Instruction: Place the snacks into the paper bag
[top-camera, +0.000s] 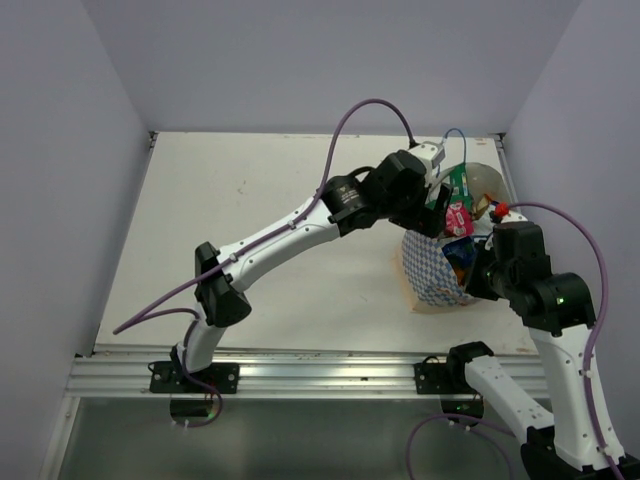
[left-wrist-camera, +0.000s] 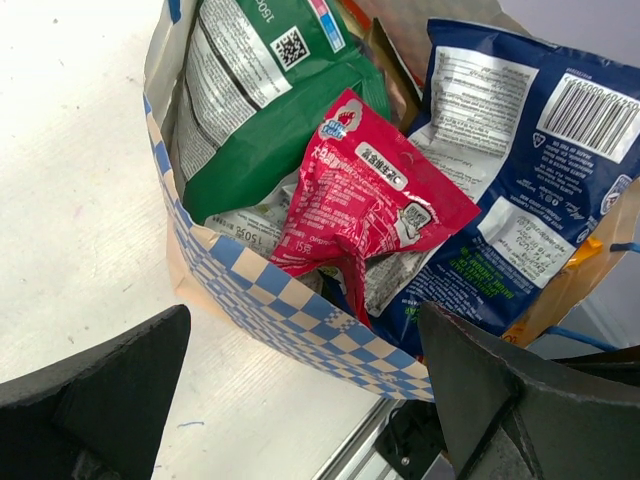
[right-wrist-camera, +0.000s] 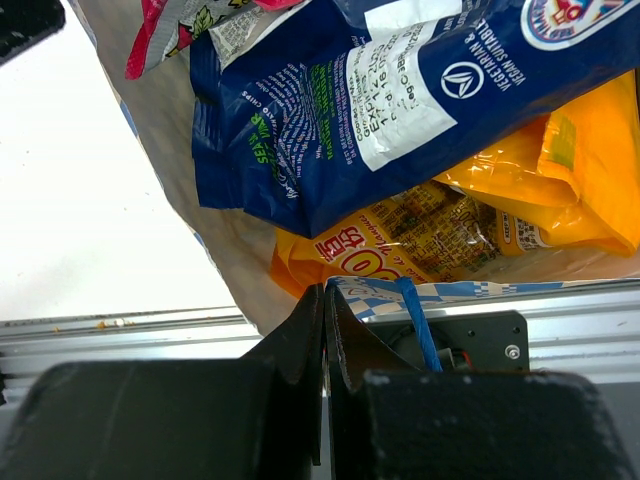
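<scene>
My open fingers are still above the edge of the paper bag's checkered rim, so it is too early to close. My left gripper lowers, then closes on it.
The paper bag stands at the right of the table with packets inside. My left gripper hangs open and empty over its mouth; in the left wrist view the checkered rim lies between the spread fingers. Inside are the green-white packet, the small pink packet and the blue-white packet. My right gripper is shut on the bag's near rim, beside a blue cord handle. Orange packets lie under the blue one. The brown bag is visible.
Grey walls enclose the table on three sides. The bag stands close to the right wall and the front metal rail. Bare white tabletop stretches left of the bag. The left arm reaches diagonally across the table.
</scene>
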